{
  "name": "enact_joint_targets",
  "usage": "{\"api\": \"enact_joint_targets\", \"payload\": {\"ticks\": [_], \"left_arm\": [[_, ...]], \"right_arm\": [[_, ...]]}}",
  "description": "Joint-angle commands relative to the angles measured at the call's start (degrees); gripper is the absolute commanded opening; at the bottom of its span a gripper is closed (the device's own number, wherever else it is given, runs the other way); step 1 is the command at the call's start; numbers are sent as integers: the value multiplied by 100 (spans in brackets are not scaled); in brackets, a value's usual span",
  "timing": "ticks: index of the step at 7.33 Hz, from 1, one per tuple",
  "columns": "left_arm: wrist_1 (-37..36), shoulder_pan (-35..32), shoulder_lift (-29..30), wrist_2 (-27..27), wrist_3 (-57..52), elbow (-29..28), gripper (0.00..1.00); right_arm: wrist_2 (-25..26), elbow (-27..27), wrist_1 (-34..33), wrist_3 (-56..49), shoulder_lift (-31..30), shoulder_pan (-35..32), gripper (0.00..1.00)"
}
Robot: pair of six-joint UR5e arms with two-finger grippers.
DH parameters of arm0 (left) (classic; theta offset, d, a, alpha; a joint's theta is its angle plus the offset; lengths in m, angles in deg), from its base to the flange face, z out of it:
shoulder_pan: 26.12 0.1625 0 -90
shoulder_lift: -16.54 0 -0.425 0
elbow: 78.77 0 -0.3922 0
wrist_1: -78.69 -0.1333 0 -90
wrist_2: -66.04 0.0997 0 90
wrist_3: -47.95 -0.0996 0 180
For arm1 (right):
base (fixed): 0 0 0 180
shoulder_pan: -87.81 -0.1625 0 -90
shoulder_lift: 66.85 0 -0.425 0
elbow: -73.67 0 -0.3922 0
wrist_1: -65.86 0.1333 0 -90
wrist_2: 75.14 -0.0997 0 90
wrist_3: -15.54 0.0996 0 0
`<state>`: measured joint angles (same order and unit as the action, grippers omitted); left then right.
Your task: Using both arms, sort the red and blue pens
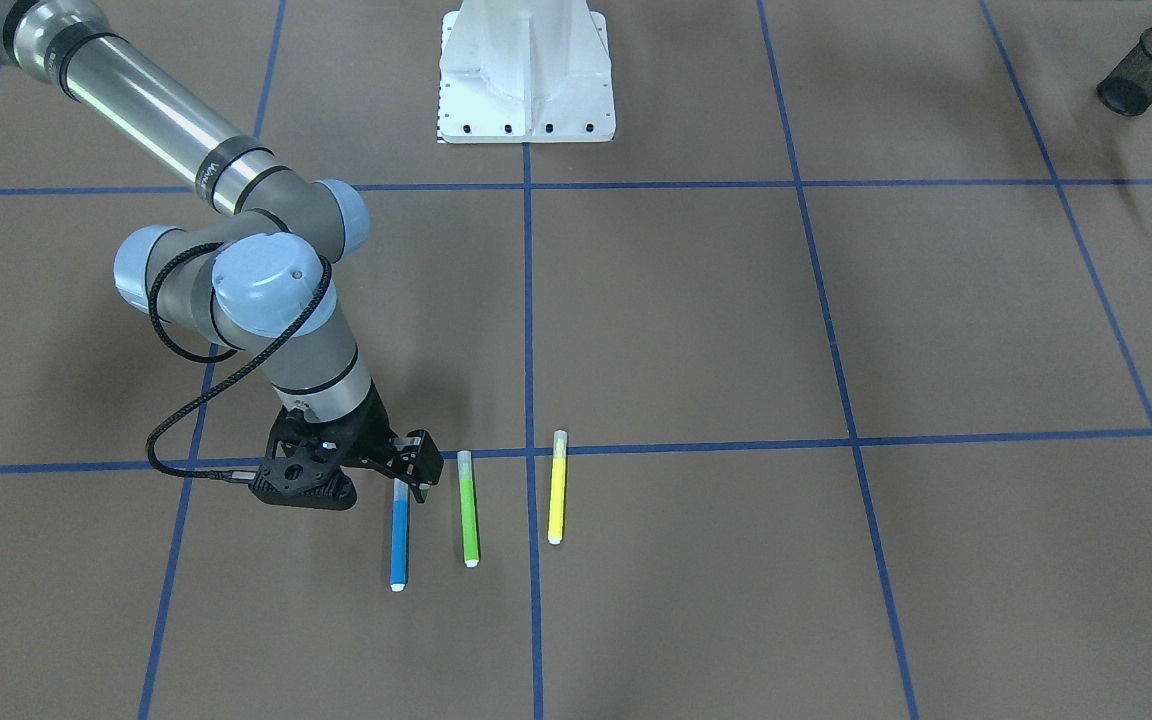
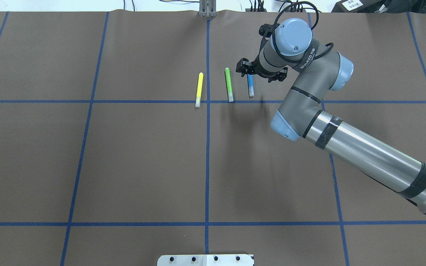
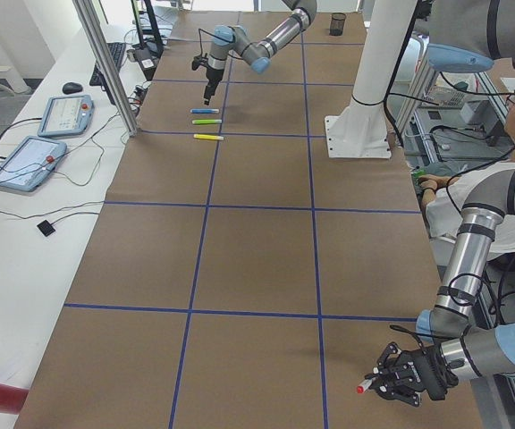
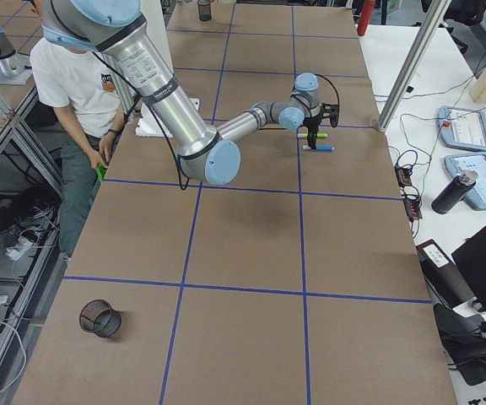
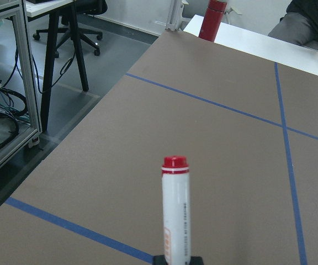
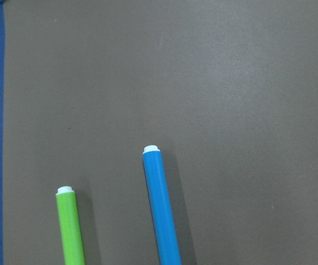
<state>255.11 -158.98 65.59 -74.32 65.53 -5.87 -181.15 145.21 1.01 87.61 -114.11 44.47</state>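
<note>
The red cap lies across the mesh cup's rim, so it's too early to let go. My left gripper needs to keep holding the red pen and should move about 4 cm toward the cup and about 2 cm up first, until the pen is inside the cup.
The blue pen (image 1: 399, 545) lies on the brown mat beside a green marker (image 1: 468, 510), with a yellow marker (image 1: 557, 490) further along. My right gripper (image 2: 252, 72) hangs open just over the blue pen's (image 2: 250, 87) capped end and hides that end in the front view. The right wrist view shows the blue barrel (image 6: 162, 210) and the green marker (image 6: 70, 229), but no fingers. My left gripper (image 3: 384, 380) is held up above the table's near left end, shut on the red pen (image 5: 175, 215), whose red cap points away from the hand.
A black mesh cup (image 1: 1141, 70) stands at the table's near left end with the red pen's cap at its mouth. The white robot base (image 1: 526, 75) stands mid-table. A person (image 4: 74, 84) sits beside the table behind the robot. A red bottle (image 5: 215, 19) stands off the mat.
</note>
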Motion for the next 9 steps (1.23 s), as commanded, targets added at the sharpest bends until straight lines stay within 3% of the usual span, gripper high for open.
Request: {"api": "enact_joint_targets", "payload": {"ticks": [1, 4, 5, 9], "left_arm": [[-221, -11, -1, 70, 9, 109, 0], [-1342, -544, -1, -96, -17, 1214, 0], [-1408, -913, -35, -106, -392, 1226, 0], [-1434, -1004, -651, -36, -1053, 1209, 0]], "right_arm": [[72, 0, 16, 88, 6, 62, 99], [72, 0, 16, 88, 6, 89, 99], [72, 0, 16, 88, -2, 97, 99], [81, -9, 16, 88, -3, 115, 99]]}}
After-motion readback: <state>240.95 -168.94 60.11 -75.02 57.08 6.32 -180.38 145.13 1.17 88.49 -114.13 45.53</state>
